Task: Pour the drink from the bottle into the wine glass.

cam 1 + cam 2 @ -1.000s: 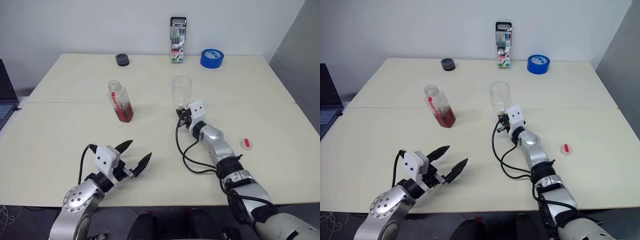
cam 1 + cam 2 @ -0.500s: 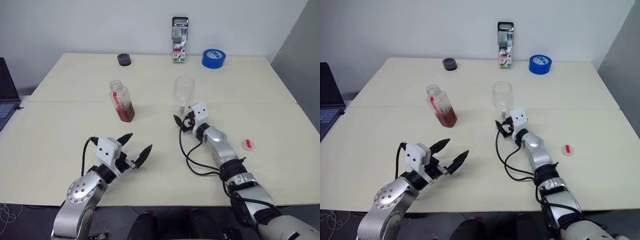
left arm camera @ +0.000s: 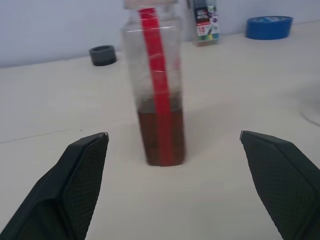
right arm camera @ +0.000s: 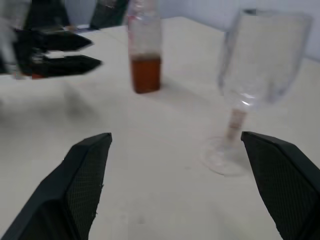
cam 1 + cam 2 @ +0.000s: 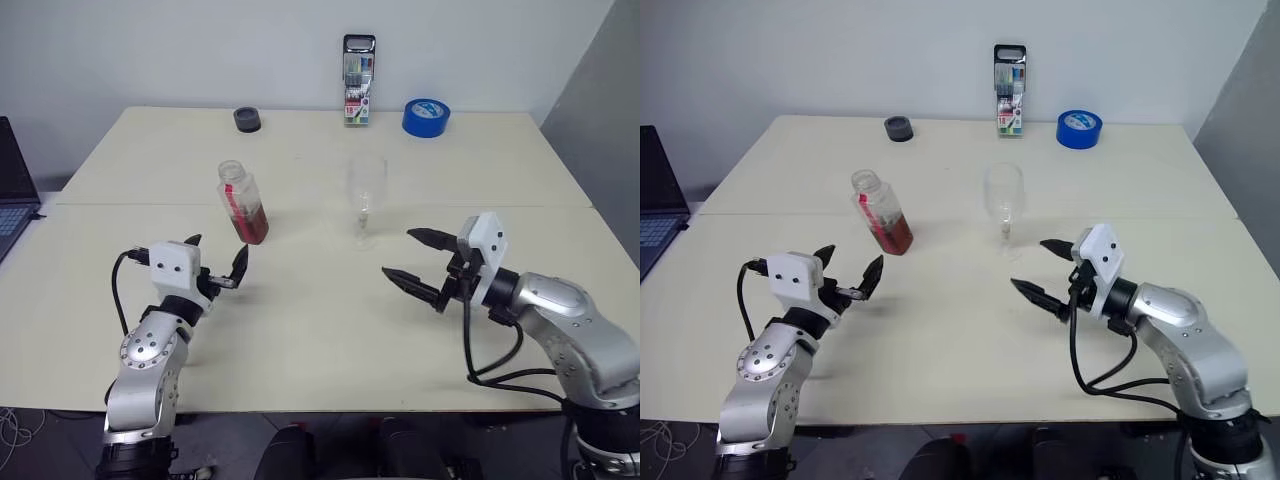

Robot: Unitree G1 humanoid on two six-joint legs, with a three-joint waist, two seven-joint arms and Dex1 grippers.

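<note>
The bottle stands tall and uncapped, and its drink [image 5: 251, 226] is pooled at the bottom of the bottle. The bottle has to pour, so I should grab it around its lower body [image 5: 246, 215] with my left gripper next.
The bottle [image 5: 242, 203] stands uncapped at mid-left of the table, a red strip down its side, with the reddish-brown drink [image 5: 251, 226] filling its lower part. The empty wine glass [image 5: 366, 200] stands upright to its right. My left gripper [image 5: 215, 252] is open just short of the bottle, and in the left wrist view the bottle [image 3: 160, 100] stands beyond its spread fingers, apart from them. My right gripper [image 5: 398, 253] is open, near and to the right of the glass, not touching it. The right wrist view shows the glass [image 4: 260, 60] and the bottle [image 4: 145, 50].
Along the back edge stand a tall marker-pen case [image 5: 357, 80], a blue tape roll [image 5: 425, 116] and a small black ring [image 5: 246, 119]. A laptop [image 5: 10, 185] sits at the far left. A seam crosses the table [image 5: 300, 300] behind the bottle and glass.
My right gripper opened at the glass's stem, then pulled back toward the near right, leaving the glass standing. My left gripper moved forward and left, up to the bottle.
</note>
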